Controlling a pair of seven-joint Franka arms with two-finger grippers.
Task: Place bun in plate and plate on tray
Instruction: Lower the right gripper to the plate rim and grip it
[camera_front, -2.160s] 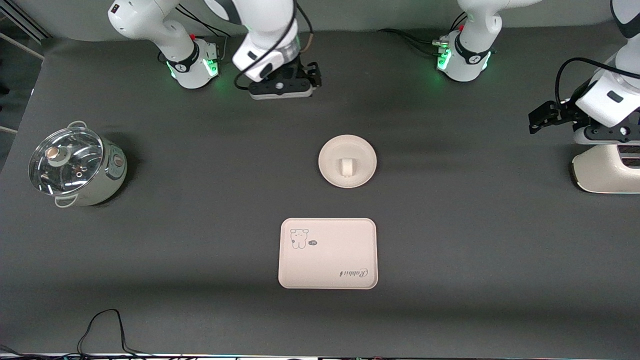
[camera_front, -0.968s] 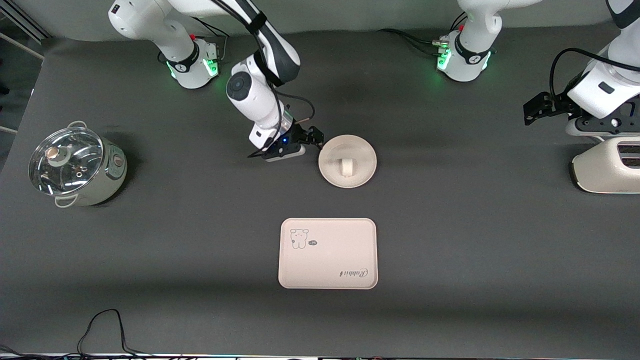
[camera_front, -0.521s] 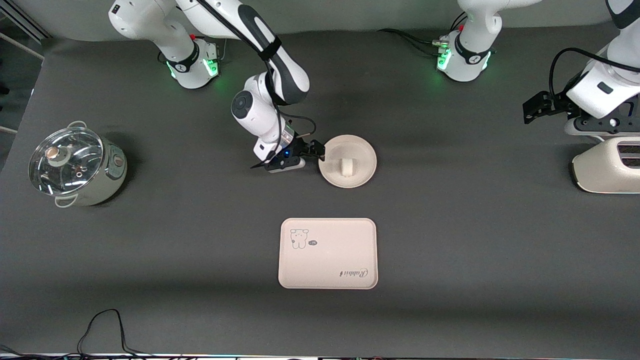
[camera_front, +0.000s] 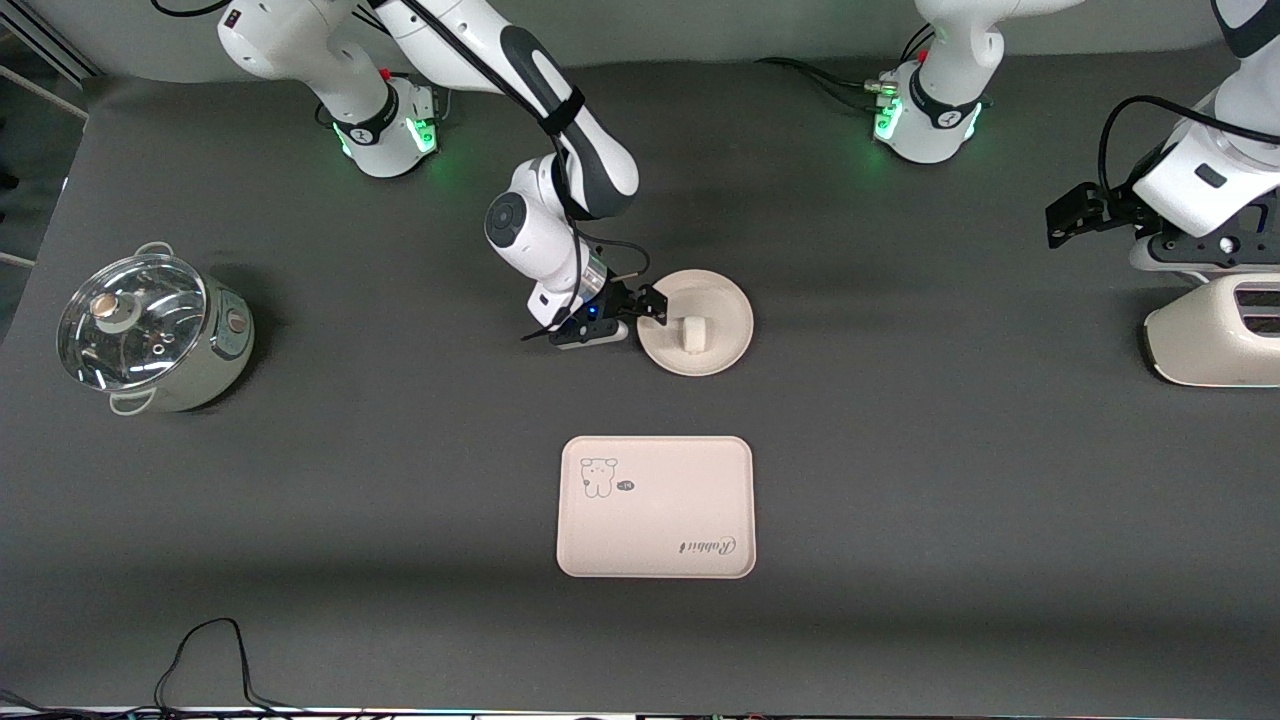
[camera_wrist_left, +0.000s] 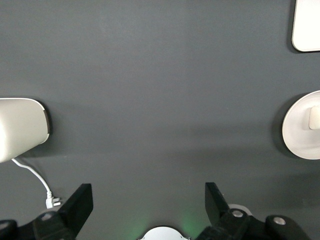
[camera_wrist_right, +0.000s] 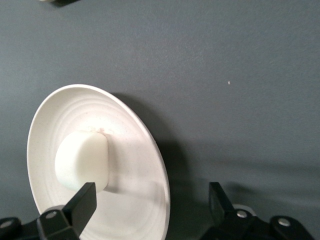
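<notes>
The robot's right gripper should next grab the plate by its thin raised rim (camera_front: 642, 329), because the plate's round body is wider than the open fingers.
The round cream plate (camera_front: 722, 303) stands mid-table with the small off-white bun (camera_front: 692, 334) lying in it. My right gripper (camera_front: 652, 305) is open, low at the plate's rim toward the right arm's end of the table. In the right wrist view the gripper (camera_wrist_right: 152, 196) straddles the plate's rim (camera_wrist_right: 150, 145): one finger is over the inside next to the bun (camera_wrist_right: 82, 160), the other outside. The cream tray (camera_front: 655, 520) with the bear drawing lies nearer the front camera than the plate. My left gripper (camera_front: 1062, 222) is open and empty and waits above the table beside the toaster.
A cream toaster (camera_front: 1215, 340) stands at the left arm's end of the table and also shows in the left wrist view (camera_wrist_left: 20, 127). A glass-lidded pot (camera_front: 150, 330) stands at the right arm's end. A black cable (camera_front: 210, 650) lies at the front edge.
My right arm has come down from near its base to the plate's rim, with its open fingers now around the rim. The left arm has shifted only slightly. Plate, bun and tray have not moved.
</notes>
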